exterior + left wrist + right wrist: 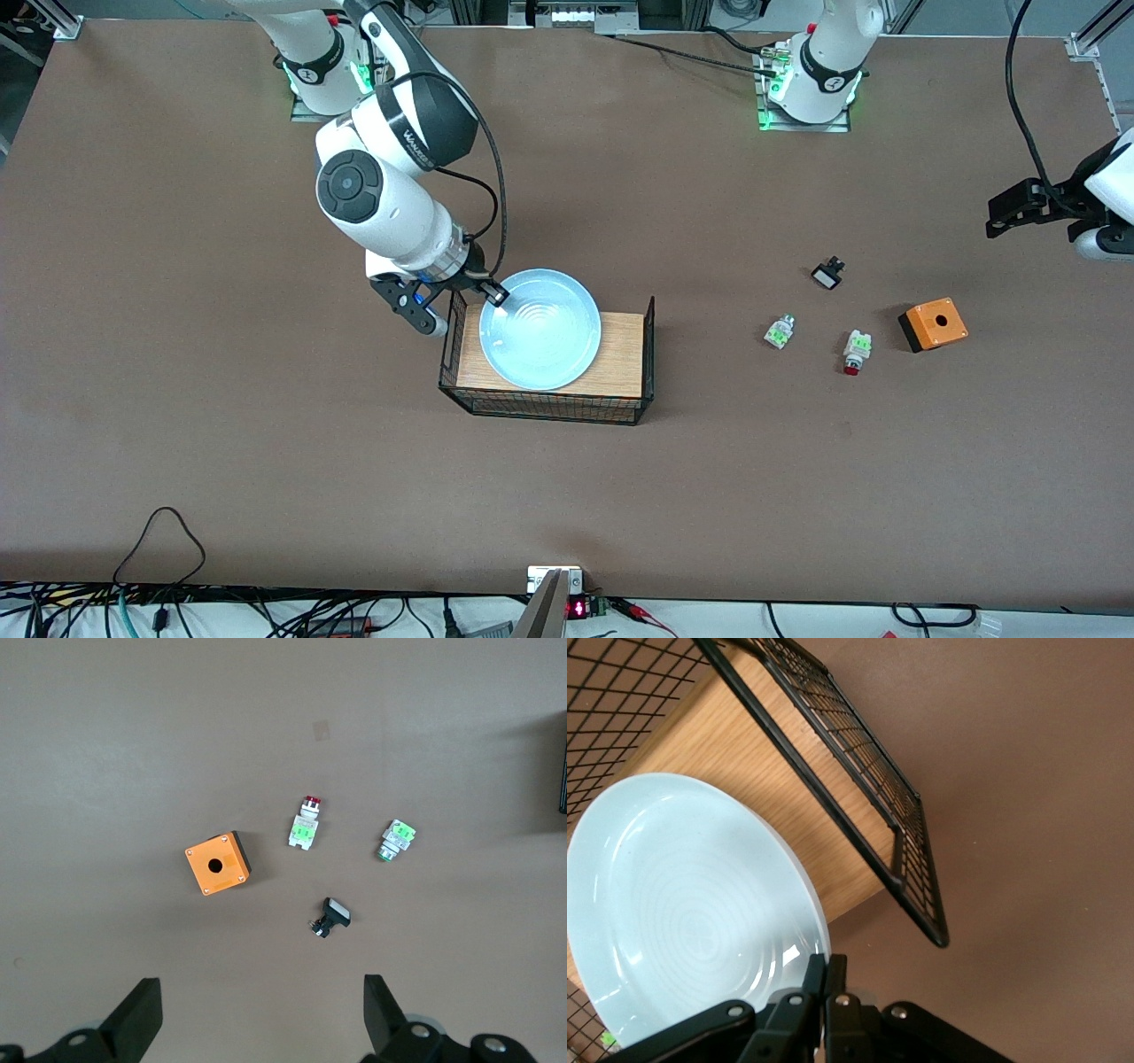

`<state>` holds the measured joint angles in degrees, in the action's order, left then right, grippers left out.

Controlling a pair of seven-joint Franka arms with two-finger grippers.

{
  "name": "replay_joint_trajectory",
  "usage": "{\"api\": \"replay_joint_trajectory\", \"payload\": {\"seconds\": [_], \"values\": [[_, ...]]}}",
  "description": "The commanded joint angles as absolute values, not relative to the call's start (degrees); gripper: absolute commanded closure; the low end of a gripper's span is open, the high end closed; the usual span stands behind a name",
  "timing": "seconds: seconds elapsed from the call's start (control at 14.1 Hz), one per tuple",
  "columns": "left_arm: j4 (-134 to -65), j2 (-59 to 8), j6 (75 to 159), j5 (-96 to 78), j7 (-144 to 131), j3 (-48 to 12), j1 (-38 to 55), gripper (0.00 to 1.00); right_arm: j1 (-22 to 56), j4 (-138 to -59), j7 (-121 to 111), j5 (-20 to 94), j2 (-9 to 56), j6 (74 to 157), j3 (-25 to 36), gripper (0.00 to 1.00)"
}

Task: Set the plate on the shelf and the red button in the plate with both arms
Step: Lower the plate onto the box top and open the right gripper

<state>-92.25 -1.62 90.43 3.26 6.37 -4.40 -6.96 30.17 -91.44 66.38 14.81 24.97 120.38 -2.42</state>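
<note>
The plate's edge opposite my right gripper's fingers is inside the basket's wire side, so I should open now.
The pale light-blue plate point(540, 330) lies over the wooden floor of a black wire basket point(549, 409). My right gripper point(496, 295) is shut on the plate's rim at the edge toward the right arm's base. In the right wrist view the plate point(682, 912) takes up the lower left of the frame beside the shut right gripper point(826, 964). The red button point(855, 352) lies on the table toward the left arm's end, also seen in the left wrist view point(306, 824). My left gripper point(1005, 213) hangs open and empty over the table at that end point(261, 1019).
Beside the red button lie a similar white-green part point(780, 331) without a red tip, a small black part point(828, 273) and an orange box with a hole point(933, 324). The basket's wire wall point(859, 815) rises beside the plate.
</note>
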Motion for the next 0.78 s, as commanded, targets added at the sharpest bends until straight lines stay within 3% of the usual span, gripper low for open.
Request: {"api": "replay_joint_trajectory", "payload": {"seconds": [0.0, 0.14, 0.21, 0.28, 0.71], "values": [[-90.70, -2.29, 89.47, 1.67, 7.65, -4.31, -7.47, 0.00, 30.76, -91.41, 66.97, 14.33, 25.31, 121.81, -2.02, 1.00], [-90.70, -2.29, 89.38, 1.67, 7.47, -4.31, -7.47, 0.00, 31.11, -91.32, 66.97, 14.33, 25.49, 121.90, -1.93, 0.94], [-90.70, -2.29, 89.38, 1.67, 7.47, -4.39, -7.38, 0.00, 31.11, -91.32, 66.89, 14.41, 25.49, 121.90, -1.76, 0.56], [-90.70, -2.29, 89.30, 1.67, 7.47, -4.48, -7.38, 0.00, 30.85, -91.49, 66.45, 14.68, 25.58, 121.99, -1.58, 0.01], [-90.79, -3.77, 85.54, 2.11, 7.21, -5.27, -6.33, 0.00, 30.50, -90.97, 66.01, 14.33, 22.42, 121.12, -0.53, 0.00]]}}
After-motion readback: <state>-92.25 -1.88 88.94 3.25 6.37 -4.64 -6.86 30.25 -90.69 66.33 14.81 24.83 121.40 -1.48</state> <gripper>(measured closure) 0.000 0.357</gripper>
